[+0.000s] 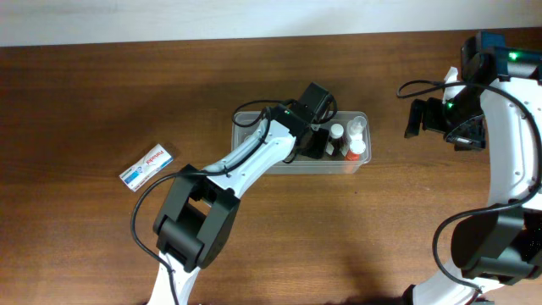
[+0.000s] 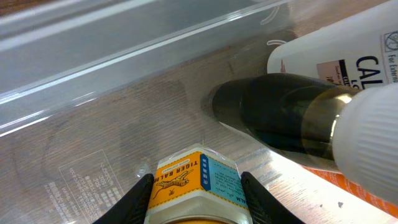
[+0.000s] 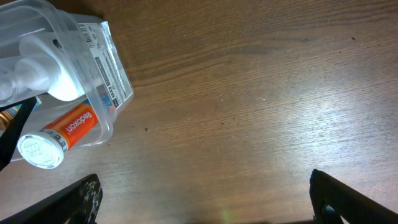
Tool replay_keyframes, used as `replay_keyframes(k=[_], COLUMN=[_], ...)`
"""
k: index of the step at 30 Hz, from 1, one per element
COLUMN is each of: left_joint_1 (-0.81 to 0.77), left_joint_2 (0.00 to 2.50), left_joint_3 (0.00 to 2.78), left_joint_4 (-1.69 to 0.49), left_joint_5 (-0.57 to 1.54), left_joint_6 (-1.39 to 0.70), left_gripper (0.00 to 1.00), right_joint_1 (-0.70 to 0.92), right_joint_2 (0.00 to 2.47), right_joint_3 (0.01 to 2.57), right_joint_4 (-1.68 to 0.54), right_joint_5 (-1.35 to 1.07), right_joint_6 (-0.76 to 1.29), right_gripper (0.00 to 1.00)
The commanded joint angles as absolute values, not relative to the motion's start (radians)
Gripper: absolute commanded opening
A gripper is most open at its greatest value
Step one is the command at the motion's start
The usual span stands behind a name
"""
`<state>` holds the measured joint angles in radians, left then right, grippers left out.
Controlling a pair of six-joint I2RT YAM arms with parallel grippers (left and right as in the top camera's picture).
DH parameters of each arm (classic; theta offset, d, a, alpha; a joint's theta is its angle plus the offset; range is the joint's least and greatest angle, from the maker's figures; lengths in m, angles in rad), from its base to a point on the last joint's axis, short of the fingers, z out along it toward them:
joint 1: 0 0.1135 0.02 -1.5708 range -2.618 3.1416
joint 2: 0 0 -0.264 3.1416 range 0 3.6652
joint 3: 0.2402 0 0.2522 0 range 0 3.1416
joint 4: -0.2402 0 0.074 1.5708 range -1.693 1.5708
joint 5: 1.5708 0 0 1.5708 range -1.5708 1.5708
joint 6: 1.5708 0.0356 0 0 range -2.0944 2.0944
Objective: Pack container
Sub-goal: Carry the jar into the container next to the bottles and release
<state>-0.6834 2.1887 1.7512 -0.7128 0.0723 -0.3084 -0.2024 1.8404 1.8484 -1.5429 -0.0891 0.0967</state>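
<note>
The jar is inside the container, just above the container's free bottom beside the dark bottle, so the jar would land. My left gripper opens next.
The clear container [image 1: 246,127] stands at the table's middle; its floor and wall show in the left wrist view [image 2: 93,56] and its corner in the right wrist view [image 3: 106,62]. My left gripper [image 1: 317,138] is inside it, shut [image 2: 198,178] on a small Tiger Balm jar [image 2: 194,190] with an orange and blue label, just above the container floor. Beside the jar lie a dark bottle with a white cap [image 2: 273,115] and a white bottle [image 2: 348,50]. My right gripper [image 1: 417,119] is open and empty [image 3: 205,205] over bare table right of the container.
An orange-red tube with a white cap [image 3: 71,127] lies at the container's right end [image 1: 356,151], next to the white bottle and the dark one. A small white and blue box [image 1: 146,167] lies on the wooden table, left of the container.
</note>
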Motion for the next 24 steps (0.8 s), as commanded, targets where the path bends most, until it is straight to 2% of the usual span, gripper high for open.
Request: replay_keyframes(k=[1,2,6,11,12,24], left_joint_1=[-0.687,-0.687,-0.687,-0.687,-0.687,-0.679], left_joint_2=[2.194,2.194,2.194,2.194,2.194,2.188], left_joint_3=[1.753,1.753,1.753,1.753,1.753,1.772], left_joint_4=[-0.709,-0.71,-0.71,-0.71,-0.71,-0.736], left_joint_5=[0.084,0.084,0.084,0.084,0.084,0.083], left_joint_6=[-0.322,-0.322,-0.321,-0.321,-0.321,-0.321], left_gripper=[0.34,0.41,0.41,0.5,0.57,0.57], right_joint_1=[-0.204,-0.204,-0.204,-0.204,-0.204,-0.204], right_joint_2=[1.821,1.821,1.821,1.821,1.821,1.821], right_joint_3=[1.843,1.843,1.843,1.843,1.843,1.843], right_joint_4=[-1.544,-1.544,-1.544,-1.544,-1.544,-1.544], right_joint_5=[-0.098,-0.098,-0.099,-0.099,-0.099,-0.098], right_joint_6=[0.089,0.089,0.086,0.086,0.086,0.086], right_gripper=[0.98,0.98,0.98,0.98,0.98,0.98])
